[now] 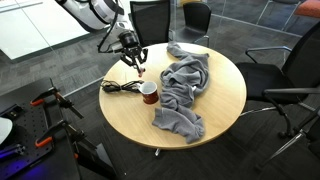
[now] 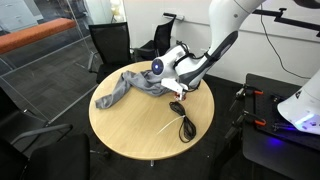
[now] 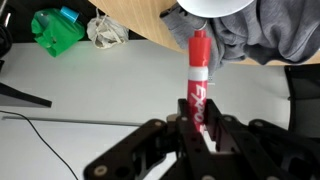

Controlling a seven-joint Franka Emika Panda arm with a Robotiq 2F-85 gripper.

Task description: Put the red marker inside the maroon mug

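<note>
The maroon mug's inside lies beyond the red marker's tip, so my gripper must move it first; opening now would drop it beside the mug.
My gripper [image 3: 197, 125] is shut on the red marker [image 3: 197, 75], an Expo pen that points away from the jaws toward the maroon mug, whose whitish inside [image 3: 215, 6] shows at the top edge of the wrist view. In an exterior view the gripper [image 1: 137, 62] hangs just above and beside the maroon mug [image 1: 149, 94], with the marker's red tip [image 1: 141, 72] below the fingers. In an exterior view the gripper [image 2: 181, 84] hovers over the table's far side; the mug is partly hidden there.
A crumpled grey cloth [image 1: 185, 88] lies on the round wooden table [image 1: 215, 110], close against the mug, and also shows in an exterior view [image 2: 125, 88]. A black coiled cable [image 1: 118, 87] lies by the mug. Office chairs [image 1: 290, 70] ring the table.
</note>
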